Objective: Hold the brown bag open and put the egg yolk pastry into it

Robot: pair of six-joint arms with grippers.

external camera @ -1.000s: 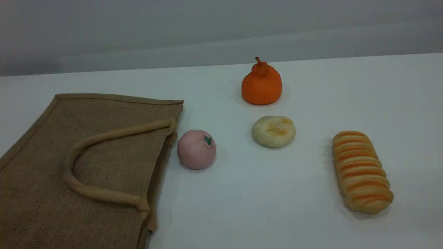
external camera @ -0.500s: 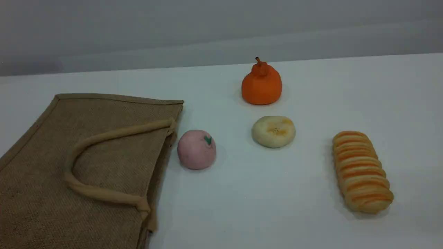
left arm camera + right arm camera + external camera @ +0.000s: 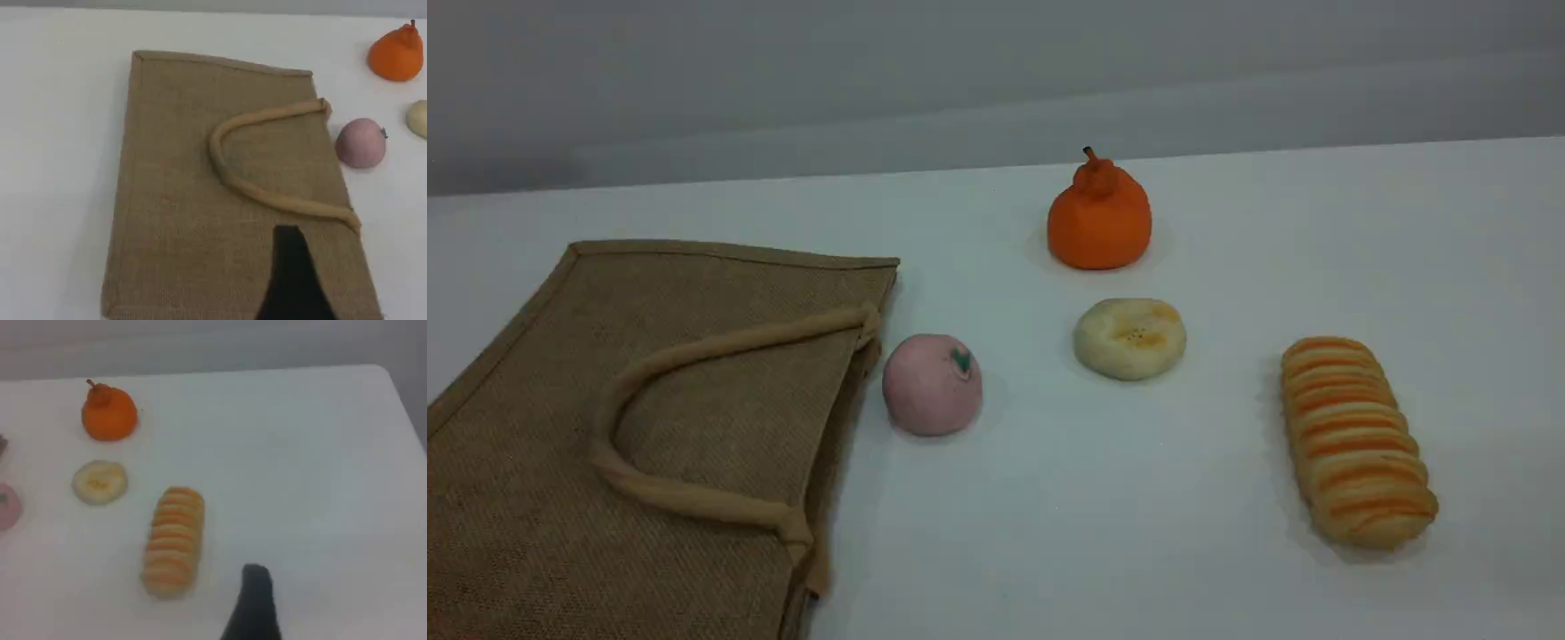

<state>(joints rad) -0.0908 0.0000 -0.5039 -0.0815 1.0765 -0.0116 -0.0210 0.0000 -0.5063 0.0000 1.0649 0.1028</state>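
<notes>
The left gripper grabs the flat, closed brown bag by that curved handle (image 3: pixel 610 416) next, since only the bag's rope handle is raised.
The brown bag (image 3: pixel 649 427) lies flat and closed on the left of the white table, one beige rope handle (image 3: pixel 694 351) curving across its top face. The egg yolk pastry (image 3: pixel 1129 338) sits alone near the table's middle, right of the bag. Neither arm shows in the scene view. In the left wrist view a dark fingertip (image 3: pixel 292 267) hangs above the bag (image 3: pixel 227 187), near its mouth edge, holding nothing. In the right wrist view a dark fingertip (image 3: pixel 255 600) hovers over bare table, right of and nearer than the pastry (image 3: pixel 99 481). Both grippers are open.
A pink ball (image 3: pixel 932 384) with a green mark rests just beside the bag's mouth. An orange pear-shaped fruit (image 3: pixel 1099 218) stands behind the pastry. A long orange-striped bread (image 3: pixel 1356 440) lies to the right. The table's right edge (image 3: pixel 400 400) shows in the right wrist view.
</notes>
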